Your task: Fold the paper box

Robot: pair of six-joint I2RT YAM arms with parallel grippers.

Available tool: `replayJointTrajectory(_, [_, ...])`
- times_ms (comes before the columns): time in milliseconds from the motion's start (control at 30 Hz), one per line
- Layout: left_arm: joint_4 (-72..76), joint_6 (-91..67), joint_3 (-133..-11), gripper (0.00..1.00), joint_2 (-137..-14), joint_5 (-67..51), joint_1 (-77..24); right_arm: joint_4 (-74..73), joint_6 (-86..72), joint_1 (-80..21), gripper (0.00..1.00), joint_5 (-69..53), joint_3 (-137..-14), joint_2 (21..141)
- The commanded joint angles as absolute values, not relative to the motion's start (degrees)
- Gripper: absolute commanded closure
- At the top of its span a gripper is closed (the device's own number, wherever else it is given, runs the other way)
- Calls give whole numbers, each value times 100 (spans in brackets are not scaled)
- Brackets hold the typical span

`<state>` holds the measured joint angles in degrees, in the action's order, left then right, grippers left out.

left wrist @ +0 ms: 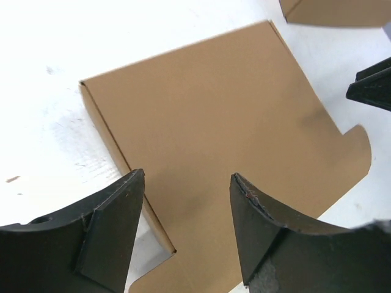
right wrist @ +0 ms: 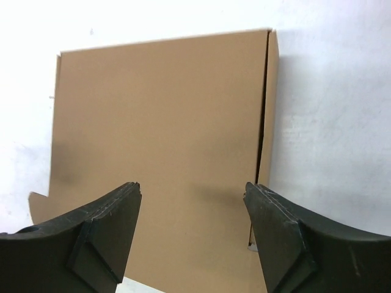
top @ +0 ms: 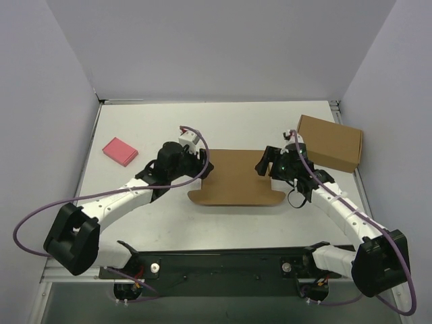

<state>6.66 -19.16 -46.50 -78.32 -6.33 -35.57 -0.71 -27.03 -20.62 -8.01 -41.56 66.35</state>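
The right gripper grabs the paper box's rounded flap (top: pixel 237 199) (right wrist: pixel 151 267) near its middle next, leaving its ends free, to stand the box for folding.
The paper box (top: pixel 236 178) is plain brown cardboard lying flat in the middle of the table, its rounded flap at the near edge. It also shows in the left wrist view (left wrist: pixel 226 122) and in the right wrist view (right wrist: pixel 159 134). My left gripper (top: pixel 200 157) is open and empty at the box's left edge; in its own view it (left wrist: pixel 186 183) hovers over the lid, a narrow side flap below its left finger. My right gripper (top: pixel 265 164) is open and empty at the box's right edge; in its own view it (right wrist: pixel 192 189) hovers over the lid near a side flap.
A second, fully formed brown cardboard box (top: pixel 329 142) stands at the back right, behind my right arm; its corner shows in the left wrist view (left wrist: pixel 330 12). A small pink flat block (top: pixel 119 150) lies at the back left. Grey walls enclose the table.
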Motion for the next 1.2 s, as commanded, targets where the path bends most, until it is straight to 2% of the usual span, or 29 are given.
replayJointTrajectory(0, [527,-1933,-4607,30,-7506,-545,-3270,-527,-2505,-1697,26,-1239,-4421,6627])
replayJointTrajectory(167, [554,-2153,-4114,23,-7410,-835,-3173,-632,-2103,-1582,19,-1686,-4096,6470])
replayJointTrajectory(267, [423,-2276,-3868,20,-7216,-914,-3120,-930,-1585,-1766,18,-1873,-3885,6084])
replayJointTrajectory(400, [133,-2487,-3814,18,-6795,-1325,-2726,-1458,-740,-3466,16,-164,-3911,5494])
replayJointTrajectory(533, [-490,-2532,-4103,17,-6408,-1888,-2164,-1477,-291,-4674,14,1008,-3999,5440])
replayJointTrajectory(733, [-1098,-2330,-4517,16,-5924,-2610,-1285,-828,928,-6184,9,2378,-3859,6167])
replayJointTrajectory(867, [-1581,-1908,-4781,15,-5783,-2716,-994,-229,1519,-6678,7,2995,-3867,6942])
replayJointTrajectory(1167, [-1890,-1327,-4913,14,-5739,-2338,-949,615,2433,-6847,7,3463,-4157,8454])
